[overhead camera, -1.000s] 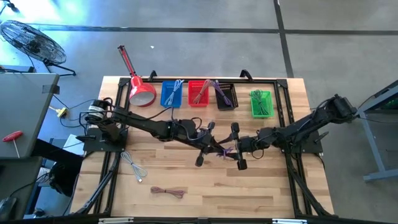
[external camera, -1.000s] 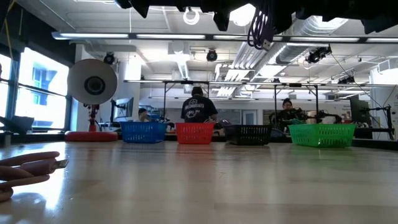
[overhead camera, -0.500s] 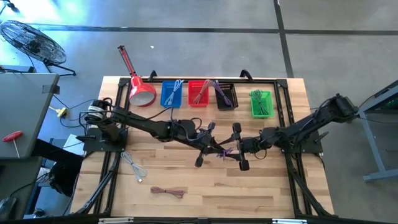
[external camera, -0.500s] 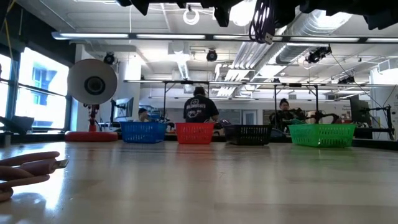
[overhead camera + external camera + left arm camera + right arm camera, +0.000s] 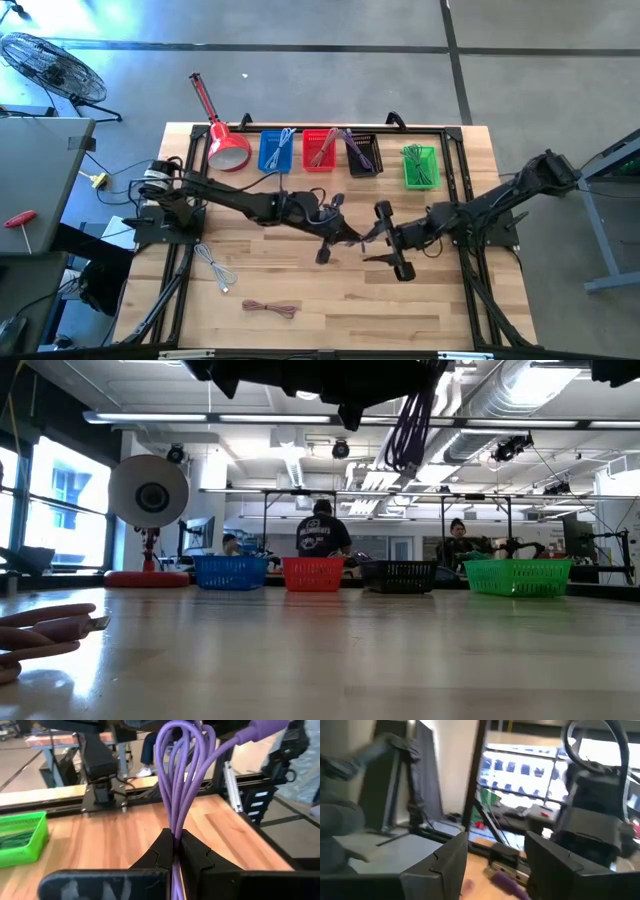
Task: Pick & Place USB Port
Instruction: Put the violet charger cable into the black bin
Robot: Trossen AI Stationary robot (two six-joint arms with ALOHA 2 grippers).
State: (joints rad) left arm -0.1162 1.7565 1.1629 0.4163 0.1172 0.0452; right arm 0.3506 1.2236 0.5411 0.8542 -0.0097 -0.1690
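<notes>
The purple cable goes in the black basket (image 5: 365,158); my right gripper will grab the cable's bundled loops next.
A purple USB cable (image 5: 182,775), bundled in long loops, is lifted above the table's middle with my left gripper (image 5: 175,847) shut on it. In the high view the left gripper (image 5: 335,238) reaches in from the left. The loops (image 5: 404,432) hang high over the tabletop in the low view. One purple plug (image 5: 260,727) sticks out to the side. My right gripper (image 5: 388,240) stands open just right of the cable. A blurred purple cable end (image 5: 507,882) shows between its fingers; I cannot tell whether it touches them. My left gripper pinches the bunched strands of the purple cable (image 5: 174,832) between its two fingers, several strands together. The fingers come nearly level from the table's left. The loops stick out beyond the fingertips, and the whole cable is clear of the table.
Along the far edge stand a blue basket (image 5: 278,150), a red basket (image 5: 318,150), a black basket (image 5: 362,153) and a green basket (image 5: 421,167), each with cables. A red lamp (image 5: 226,145) sits far left. A white cable (image 5: 215,270) and a brown cable (image 5: 270,308) lie near left.
My right gripper has risen and drawn back a little toward the table's right and near edge, staying open. The purple cable's loops now hang lower below my left gripper than a second ago.
</notes>
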